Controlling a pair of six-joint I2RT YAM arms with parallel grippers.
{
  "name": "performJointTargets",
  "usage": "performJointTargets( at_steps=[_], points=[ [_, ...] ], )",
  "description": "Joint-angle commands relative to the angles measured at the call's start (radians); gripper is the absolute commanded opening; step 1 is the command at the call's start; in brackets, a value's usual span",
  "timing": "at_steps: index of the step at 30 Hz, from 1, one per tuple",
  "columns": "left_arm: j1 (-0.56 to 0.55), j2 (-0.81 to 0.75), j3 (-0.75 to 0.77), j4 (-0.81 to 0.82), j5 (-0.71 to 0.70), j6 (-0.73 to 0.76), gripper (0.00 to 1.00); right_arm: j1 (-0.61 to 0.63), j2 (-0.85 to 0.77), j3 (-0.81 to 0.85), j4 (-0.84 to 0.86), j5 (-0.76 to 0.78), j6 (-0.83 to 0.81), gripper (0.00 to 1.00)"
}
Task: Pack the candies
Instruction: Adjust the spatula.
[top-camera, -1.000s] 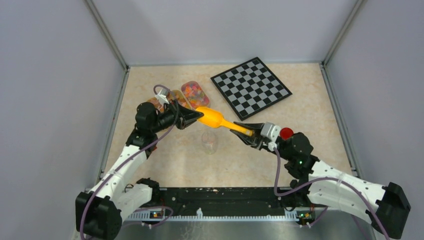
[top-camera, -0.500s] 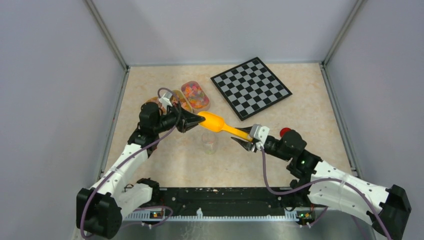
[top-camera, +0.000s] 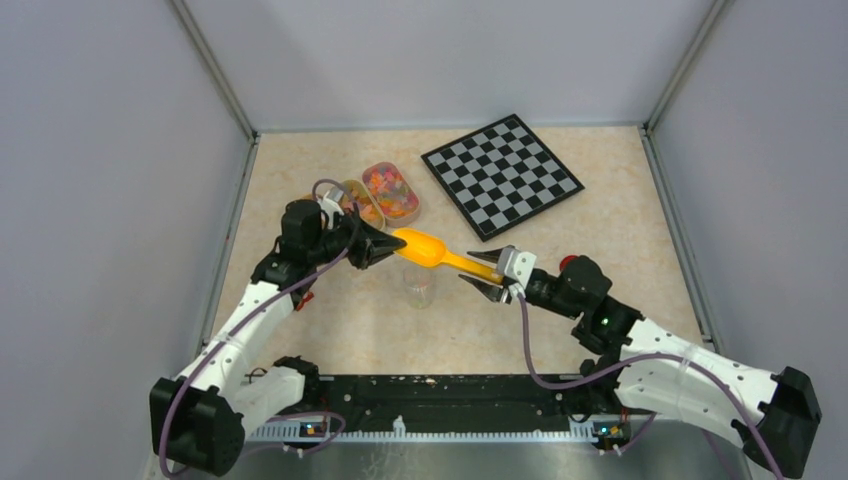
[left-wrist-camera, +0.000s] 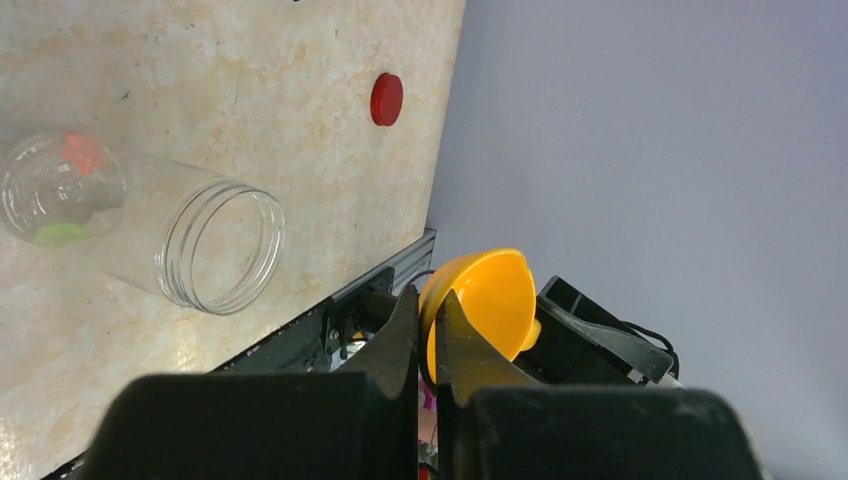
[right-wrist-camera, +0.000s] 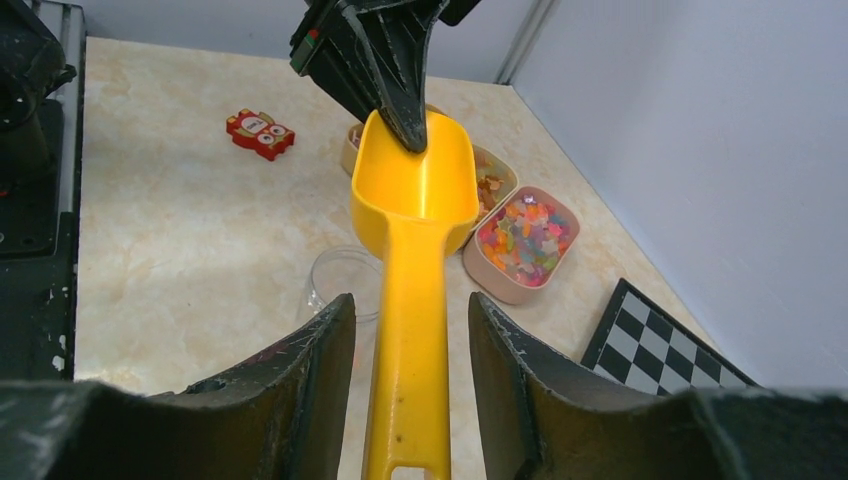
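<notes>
My right gripper is ready to close and should do so, because the scoop handle reaches deep in between its open fingers and would be caught.
The yellow-orange scoop (top-camera: 425, 250) hangs in the air above the clear jar (top-camera: 420, 286). My left gripper (top-camera: 385, 241) is shut on the rim of the scoop's bowl (left-wrist-camera: 485, 300). My right gripper (top-camera: 490, 279) is open, its jaws either side of the scoop handle (right-wrist-camera: 415, 290) without touching it. The scoop's bowl looks empty. The candies (top-camera: 391, 190) fill a pink tub behind the scoop, also in the right wrist view (right-wrist-camera: 522, 238). The jar (left-wrist-camera: 150, 225) holds a red and a green candy. Its red lid (top-camera: 571, 263) lies by my right wrist.
A second tub (top-camera: 356, 201) with a few sweets sits left of the candy tub. A chessboard (top-camera: 501, 175) lies at the back right. A small red toy block (right-wrist-camera: 260, 134) lies on the table behind my left arm. Grey walls enclose the table.
The scoop and both grippers have come down a little. My right arm has opened its gripper wider around the handle. The left gripper still holds the bowl rim.
</notes>
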Motion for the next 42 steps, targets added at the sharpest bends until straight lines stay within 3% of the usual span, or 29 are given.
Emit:
performJointTargets(
  at_steps=[1, 10, 15, 19, 24, 38, 39, 42],
  points=[
    [-0.002, 0.008, 0.006, 0.020, 0.011, -0.026, 0.00, 0.011, 0.019, 0.041, 0.064, -0.030, -0.005, 0.44],
    [-0.002, 0.002, -0.019, 0.056, 0.042, -0.075, 0.00, 0.011, 0.041, 0.011, 0.112, -0.022, -0.005, 0.50],
    [-0.002, 0.004, -0.022, 0.055, 0.044, -0.080, 0.00, 0.011, 0.041, 0.012, 0.116, -0.022, 0.005, 0.47],
    [0.000, 0.005, -0.025, 0.050, 0.036, -0.065, 0.00, 0.010, 0.019, 0.000, 0.096, 0.003, 0.002, 0.58],
    [0.000, 0.021, -0.033, 0.056, 0.061, -0.065, 0.00, 0.005, -0.009, -0.016, 0.079, 0.004, -0.003, 0.60],
    [0.000, 0.024, -0.040, 0.081, 0.081, -0.083, 0.00, 0.005, 0.036, 0.010, 0.074, -0.026, 0.021, 0.41],
    [0.000, 0.024, -0.041, 0.085, 0.082, -0.084, 0.00, 0.005, 0.037, 0.010, 0.077, -0.026, 0.019, 0.39],
    [0.001, 0.026, -0.045, 0.087, 0.086, -0.091, 0.00, 0.005, 0.036, 0.010, 0.096, -0.025, 0.025, 0.16]
  ],
)
